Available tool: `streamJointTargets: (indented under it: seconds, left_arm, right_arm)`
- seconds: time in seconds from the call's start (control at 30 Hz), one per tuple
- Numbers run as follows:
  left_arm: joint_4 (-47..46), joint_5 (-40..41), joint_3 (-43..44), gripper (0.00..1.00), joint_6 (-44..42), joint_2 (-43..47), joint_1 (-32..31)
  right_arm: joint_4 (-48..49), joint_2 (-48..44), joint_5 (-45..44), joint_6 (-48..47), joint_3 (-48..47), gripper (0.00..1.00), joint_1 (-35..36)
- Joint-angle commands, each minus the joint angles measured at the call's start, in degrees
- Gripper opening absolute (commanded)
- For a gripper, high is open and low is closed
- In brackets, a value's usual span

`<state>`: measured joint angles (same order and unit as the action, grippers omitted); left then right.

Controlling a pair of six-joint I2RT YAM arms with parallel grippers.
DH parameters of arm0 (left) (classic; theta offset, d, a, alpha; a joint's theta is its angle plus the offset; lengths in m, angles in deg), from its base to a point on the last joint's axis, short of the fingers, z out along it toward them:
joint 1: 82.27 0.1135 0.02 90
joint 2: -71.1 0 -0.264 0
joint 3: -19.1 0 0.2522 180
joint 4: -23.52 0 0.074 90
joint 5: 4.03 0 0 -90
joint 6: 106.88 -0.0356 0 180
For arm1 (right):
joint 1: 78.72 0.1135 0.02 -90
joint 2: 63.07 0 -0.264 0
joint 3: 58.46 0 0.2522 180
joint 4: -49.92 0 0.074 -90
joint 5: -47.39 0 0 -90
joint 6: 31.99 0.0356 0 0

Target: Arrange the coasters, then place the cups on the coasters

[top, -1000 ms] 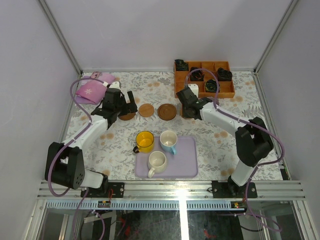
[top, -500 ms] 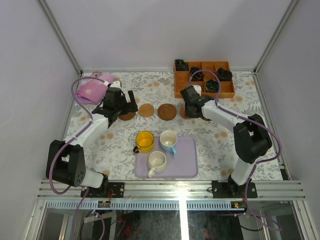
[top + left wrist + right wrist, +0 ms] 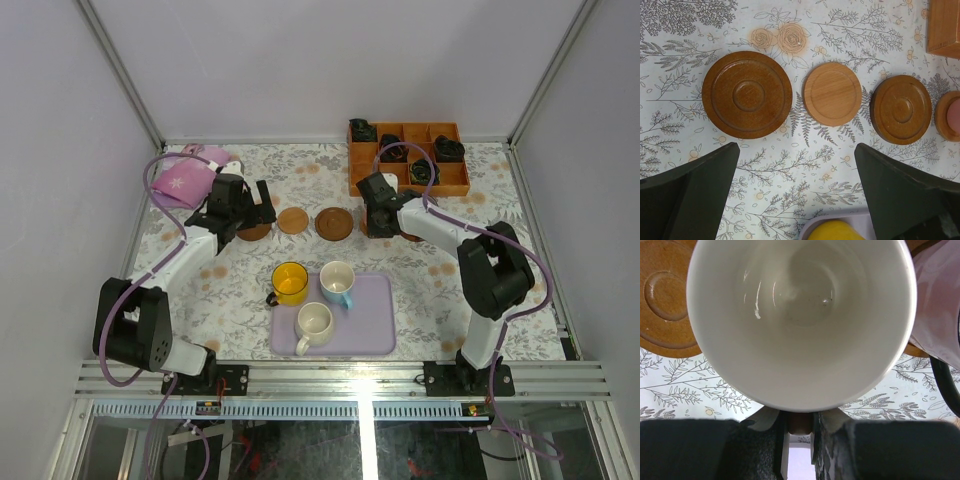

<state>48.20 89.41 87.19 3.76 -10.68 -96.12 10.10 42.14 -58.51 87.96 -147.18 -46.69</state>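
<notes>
The base of the cup is inside the small coaster's edge, so the cup would end upright on the coaster, and the robot's right gripper should open now.
My right gripper (image 3: 800, 426) is shut on the handle of a cup (image 3: 800, 315) with a pale inside, which fills the right wrist view. In the top view that gripper (image 3: 380, 218) hangs at the right end of the coaster row. A dark ringed coaster (image 3: 665, 305) lies left of the cup and a pinkish cup (image 3: 940, 295) stands right of it. My left gripper (image 3: 797, 192) is open above the cloth, in front of a dark coaster (image 3: 747, 94), a tan one (image 3: 832, 93) and another dark one (image 3: 901, 109). Yellow (image 3: 290, 283), blue (image 3: 337, 283) and cream (image 3: 314, 323) cups stand on the tray.
The lavender tray (image 3: 372, 325) lies at the front middle. An orange compartment box (image 3: 455, 182) with black items stands at the back right. A pink pouch (image 3: 185, 180) lies at the back left beside my left arm. Grey walls close in both sides.
The right arm has swung its elbow left and back, and its gripper has shifted slightly with the cup. The left gripper has stayed open and nearly still.
</notes>
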Motion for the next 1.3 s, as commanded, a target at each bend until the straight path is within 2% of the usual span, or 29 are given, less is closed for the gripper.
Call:
streamJointTargets:
  seconds: [0.0,0.4,0.63,0.7,0.77,1.27]
  left_arm:
    - [0.02,0.1,1.57,1.0,-1.15,-0.61,-0.35]
    - [-0.11,0.01,1.5,1.0,-1.29,-1.09,-0.31]
    - [-0.26,0.06,1.48,1.0,-1.4,-1.03,-0.24]
    - [-0.36,0.08,1.49,1.0,-1.4,-0.99,-0.3]
    - [-0.45,0.1,1.5,1.0,-1.36,-1.03,-0.18]
    - [-0.56,-0.34,2.1,1.0,-1.18,-1.83,-0.26]
  right_arm:
    - [1.79,-1.56,-1.8,-0.61,-3.75,0.0,-0.13]
    - [1.54,-1.05,-2.07,0.16,-3.25,0.01,-0.13]
    - [0.52,-0.61,-1.51,0.69,-3.66,0.4,-0.13]
    - [0.25,-0.86,-1.22,0.85,-3.34,0.54,-0.12]
    - [-0.06,-1.16,-0.91,0.93,-3.12,0.62,-0.08]
    - [-0.83,-3.97,-2.46,1.62,-1.18,0.62,-0.13]
